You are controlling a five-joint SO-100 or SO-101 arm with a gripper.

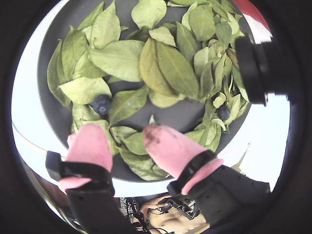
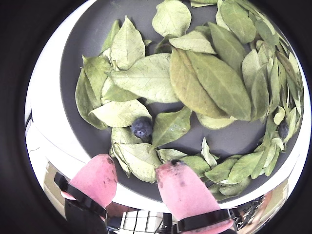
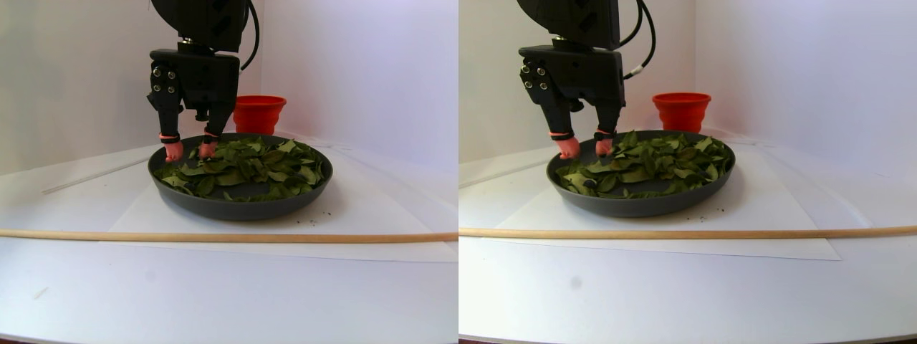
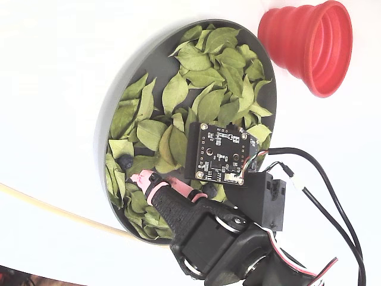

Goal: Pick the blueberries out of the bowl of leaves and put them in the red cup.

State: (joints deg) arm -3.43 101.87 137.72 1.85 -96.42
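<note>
The gripper grabs the bare dark blueberry by its round sides next, to put the blueberry in the red cup (image 1: pixel 253 10).
The dark grey bowl (image 1: pixel 53 29) (image 4: pixel 146 62) (image 3: pixel 240 208) is full of green leaves (image 1: pixel 122 58) (image 2: pixel 146 78) (image 4: pixel 208 101). One blueberry (image 1: pixel 101 104) (image 2: pixel 142 126) (image 4: pixel 125 162) lies bare among the leaves, just beyond my pink fingertips. A second blueberry (image 1: pixel 224 112) (image 2: pixel 283 129) sits near the right rim in both wrist views. My gripper (image 1: pixel 127 139) (image 2: pixel 139 178) (image 3: pixel 190 150) (image 4: pixel 158 179) is slightly open and low over the bowl's left side, its pads on or just above the leaves with nothing between them. The red cup (image 3: pixel 259 113) (image 4: pixel 315 44) stands outside the bowl, beyond its far side.
The bowl rests on a white paper sheet (image 3: pixel 358 215) on a white table. A thin wooden stick (image 3: pixel 215 235) (image 4: pixel 53 211) lies across the table in front of the bowl. White walls close in behind.
</note>
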